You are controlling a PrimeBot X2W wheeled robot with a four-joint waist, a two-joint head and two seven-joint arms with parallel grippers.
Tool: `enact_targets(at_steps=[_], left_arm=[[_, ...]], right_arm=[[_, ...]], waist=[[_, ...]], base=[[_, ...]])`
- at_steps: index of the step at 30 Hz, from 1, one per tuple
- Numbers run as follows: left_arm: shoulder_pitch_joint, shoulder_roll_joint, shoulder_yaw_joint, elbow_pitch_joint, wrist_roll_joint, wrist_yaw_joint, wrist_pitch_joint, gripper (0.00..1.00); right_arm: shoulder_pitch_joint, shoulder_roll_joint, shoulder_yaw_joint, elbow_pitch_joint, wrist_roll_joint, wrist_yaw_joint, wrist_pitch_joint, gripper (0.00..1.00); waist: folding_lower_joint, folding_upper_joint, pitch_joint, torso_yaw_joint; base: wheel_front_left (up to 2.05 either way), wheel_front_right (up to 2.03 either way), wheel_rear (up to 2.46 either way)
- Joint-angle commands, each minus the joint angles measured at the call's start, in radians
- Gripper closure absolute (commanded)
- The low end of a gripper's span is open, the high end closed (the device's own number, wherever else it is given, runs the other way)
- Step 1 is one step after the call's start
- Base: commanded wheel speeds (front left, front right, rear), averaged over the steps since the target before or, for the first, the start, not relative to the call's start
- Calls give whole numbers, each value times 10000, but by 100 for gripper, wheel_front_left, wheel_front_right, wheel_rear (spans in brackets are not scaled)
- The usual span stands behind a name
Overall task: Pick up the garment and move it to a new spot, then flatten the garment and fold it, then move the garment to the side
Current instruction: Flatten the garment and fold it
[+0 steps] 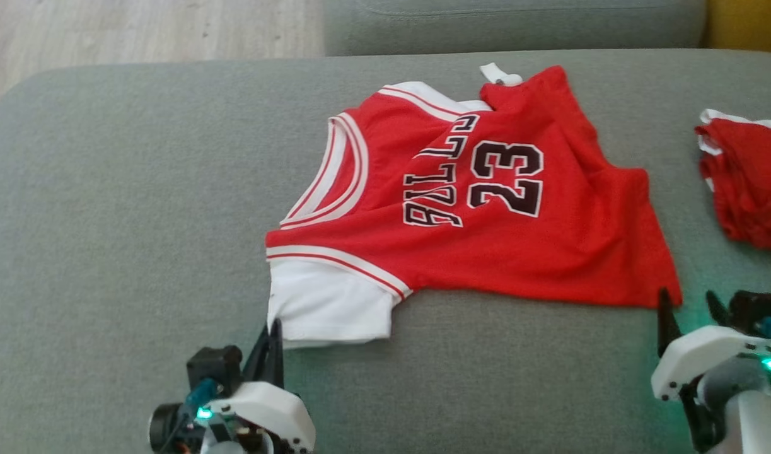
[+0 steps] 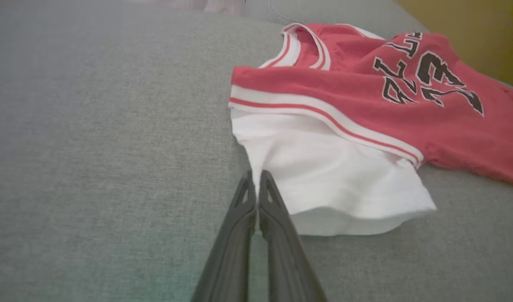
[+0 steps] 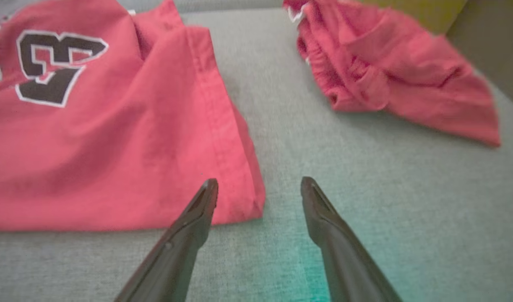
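Observation:
The jersey's body (image 1: 511,246) lies flat on the cushion, so the robot's right gripper next needs to grab the jersey's red hem corner (image 1: 672,299), where the edge of the hem gives the fingers a grip.
The garment (image 1: 486,252) is a red jersey with black "23" lettering and white sleeves, spread on the grey cushion (image 1: 108,221). My left gripper (image 1: 275,328) is shut at the lower left edge of the white sleeve (image 2: 323,167). In the left wrist view the left gripper (image 2: 256,174) has its fingers pressed together, pinching that edge. My right gripper (image 1: 686,296) stands open at the jersey's lower right corner. In the right wrist view the right gripper (image 3: 258,182) straddles the red hem corner (image 3: 243,197), left finger over the cloth, right finger over bare cushion.
A second red garment (image 1: 747,183) lies crumpled at the right edge, also seen as a red heap (image 3: 390,71) beyond my right fingers. The sofa backrest (image 1: 517,25) runs along the far side. Wooden floor (image 1: 139,28) shows at the far left.

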Motion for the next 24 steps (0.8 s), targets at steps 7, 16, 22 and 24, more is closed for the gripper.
enact_targets(at_steps=[7,16,22,24], left_arm=[[-61,530,639,-1270,203,346,-341,100],[-165,926,804,-2320,413,449,-519,100],[-838,1583,1180,-3842,908,520,-691,100],[-1168,1928,1320,-4463,1170,600,-562,100]], right_arm=[[-996,-85,441,1399,1128,-7,1031,72],[-1210,-85,1014,957,2125,-7,336,100],[-1030,-85,1422,-1054,2592,-7,17,100],[-942,-123,1434,-2065,2652,-7,70,100]], waist=[[-1,0,-74,283],[-1,0,-678,-8],[-1,0,-1420,-237],[-1,0,-1580,-305]], base=[[0,0,0],[0,0,0],[0,0,0],[0,0,0]])
